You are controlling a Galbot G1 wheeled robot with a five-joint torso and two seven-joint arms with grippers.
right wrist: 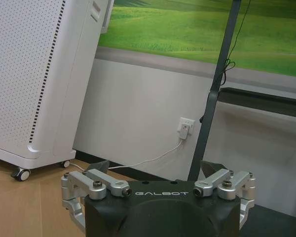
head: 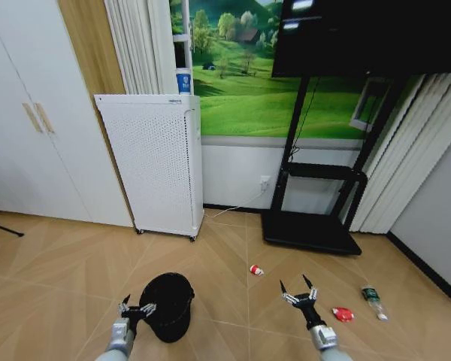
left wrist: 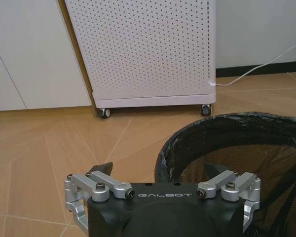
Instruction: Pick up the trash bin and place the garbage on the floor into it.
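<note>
The trash bin's round body [head: 173, 325] is wider than my open fingertips. My left gripper will next pinch the trash bin by its thin lined rim [head: 144, 302] to pick it up.
The trash bin [head: 169, 303] is a small black round bin lined with a black bag, standing on the wood floor at lower left. My left gripper [head: 137, 305] is open at its near left rim. In the left wrist view the bin's rim [left wrist: 187, 133] runs between the two fingers, one outside and one inside. My right gripper [head: 294, 285] hangs open above the floor with nothing in it. The garbage lies on the floor: a red-and-white piece [head: 256, 270] ahead, a red piece [head: 343, 314] just right of the right gripper, and a small clear bottle [head: 373, 301] farther right.
A white perforated appliance [head: 154, 162] on castors stands against the wall behind the bin, with a white cable [head: 233, 209] running to a wall socket. The black TV-stand base [head: 310, 229] sits ahead on the right. White cabinet doors [head: 30, 120] line the left.
</note>
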